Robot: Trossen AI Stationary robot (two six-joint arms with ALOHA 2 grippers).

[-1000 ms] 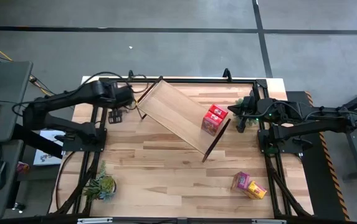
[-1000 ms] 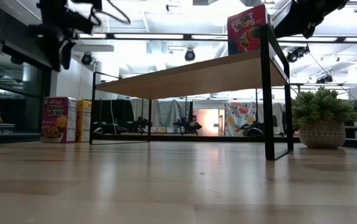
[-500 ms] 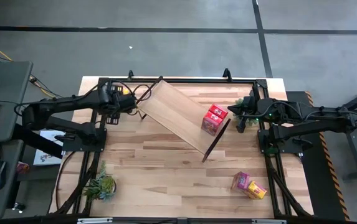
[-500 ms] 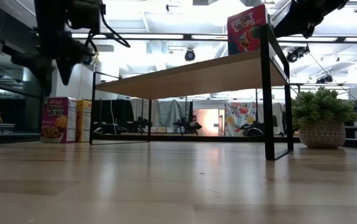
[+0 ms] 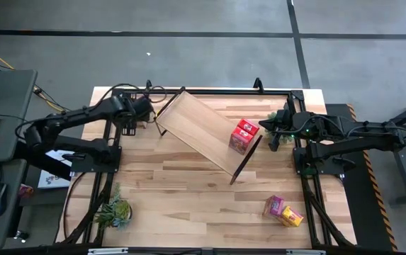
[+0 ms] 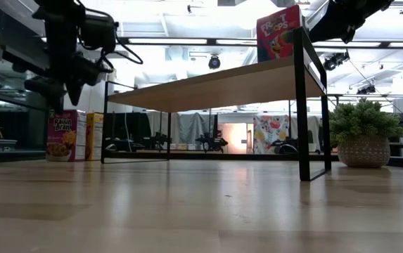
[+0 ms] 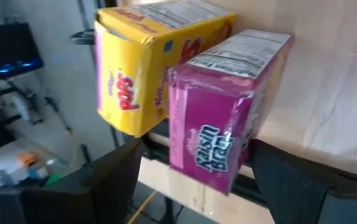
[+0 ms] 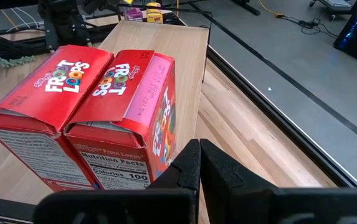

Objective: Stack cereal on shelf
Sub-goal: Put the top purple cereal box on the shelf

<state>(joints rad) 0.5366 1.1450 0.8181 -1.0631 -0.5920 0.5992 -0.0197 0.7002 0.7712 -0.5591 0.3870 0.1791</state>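
My left gripper lowers farther first and only then closes on the pink box, since the box has its end side (image 7: 204,137) just beyond the open fingers.
The shelf (image 5: 203,134) stands slantwise on the table. Two red boxes (image 5: 241,136) stand on its right end and also show in the right wrist view (image 8: 85,118). My right gripper (image 8: 198,163) is shut, close beside the nearer red box. A pink box (image 7: 222,124) and a yellow box (image 7: 147,68) stand side by side on the tabletop at the far left (image 6: 66,135). My left gripper (image 7: 195,155) is open above them (image 6: 55,84), with one finger on either side of the pink box. It does not touch the box. My right gripper's shut fingertips (image 8: 187,165) stand at the side edge of the nearer red box (image 8: 166,143). I cannot tell whether they touch it.
Another pink and yellow pair (image 5: 283,210) lies near the table's near right corner. One potted plant (image 5: 114,210) stands at the near left and another (image 6: 359,137) at the far right by the right arm. The shelf's black legs (image 6: 303,105) and the table's black rails border the workspace.
My left gripper has drawn back toward the table's left edge and then come forward again. It has tipped and come down toward the pink and yellow boxes at the far left. My right arm and all the boxes have kept still.
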